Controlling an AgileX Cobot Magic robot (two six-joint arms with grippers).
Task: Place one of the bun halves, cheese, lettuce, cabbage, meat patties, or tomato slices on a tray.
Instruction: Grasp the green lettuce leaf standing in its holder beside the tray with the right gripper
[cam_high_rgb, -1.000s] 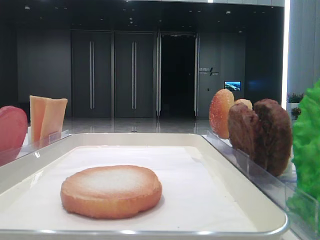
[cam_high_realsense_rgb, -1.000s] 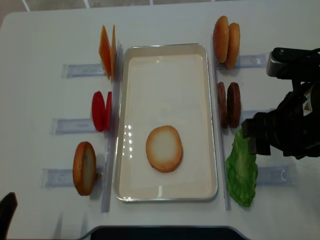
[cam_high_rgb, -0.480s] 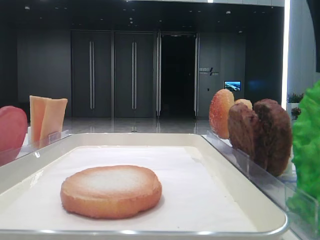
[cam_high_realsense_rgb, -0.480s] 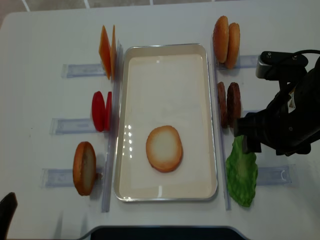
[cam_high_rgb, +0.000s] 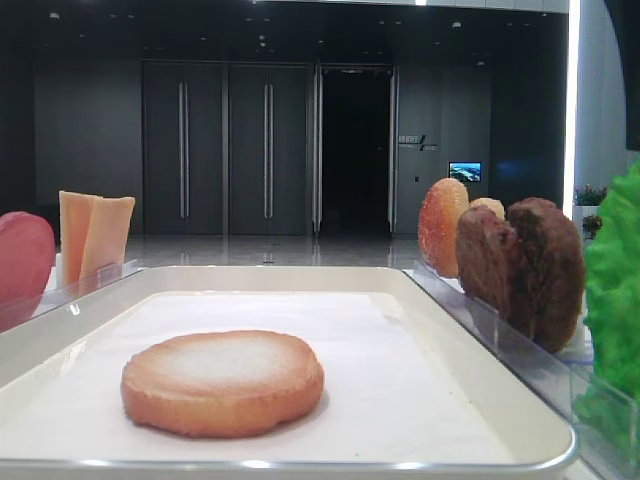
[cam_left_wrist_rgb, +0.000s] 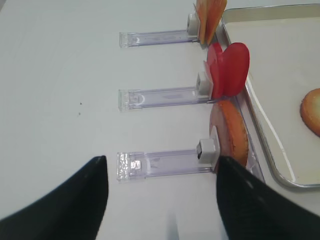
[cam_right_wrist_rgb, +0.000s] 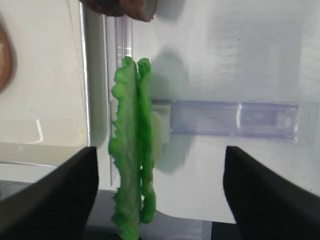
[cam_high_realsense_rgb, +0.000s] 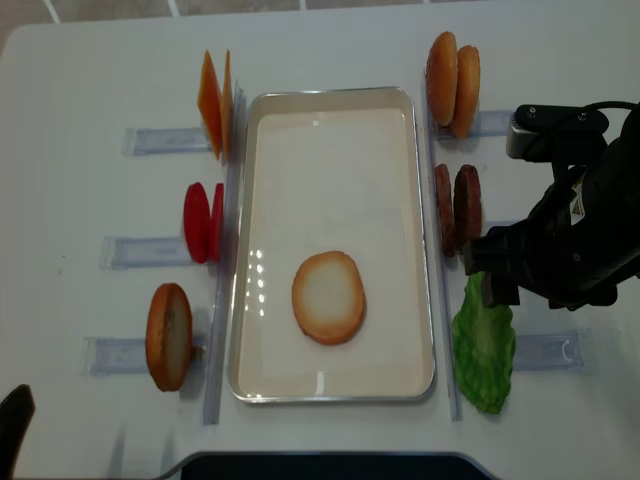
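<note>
The lettuce stands free at its upper ruffled edge (cam_high_realsense_rgb: 510, 338), and the clear holder (cam_high_realsense_rgb: 548, 351) takes up the lettuce's foot, so my right gripper should grab the lettuce by that upper edge.
A flat pale-topped bun half (cam_high_realsense_rgb: 328, 297) lies on the white tray (cam_high_realsense_rgb: 330, 95) and fills the front of the low view (cam_high_rgb: 222, 382). The ruffled green lettuce (cam_right_wrist_rgb: 131, 150) stands edge-on in its clear holder, just right of the tray rim (cam_right_wrist_rgb: 85, 75). My right gripper (cam_right_wrist_rgb: 160, 200) hangs over it, open, with the leaf between the fingers and nearer the left one. From above, the right gripper (cam_high_realsense_rgb: 497, 278) covers the lettuce's (cam_high_realsense_rgb: 483, 345) far end. My left gripper (cam_left_wrist_rgb: 160, 200) is open over bare table, beside a standing bun half (cam_left_wrist_rgb: 231, 132). Cabbage is not in view.
Left of the tray stand cheese (cam_high_realsense_rgb: 214, 100), tomato slices (cam_high_realsense_rgb: 203, 222) and a bun half (cam_high_realsense_rgb: 168, 336) in clear holders. Two bun halves (cam_high_realsense_rgb: 452, 70) and the meat patties (cam_high_realsense_rgb: 458, 208) stand on the right. A clear rail (cam_right_wrist_rgb: 235, 119) runs right of the lettuce.
My right arm has shifted left, and its gripper now sits over the far end of the lettuce. The tray, the bun and the left gripper have not moved.
</note>
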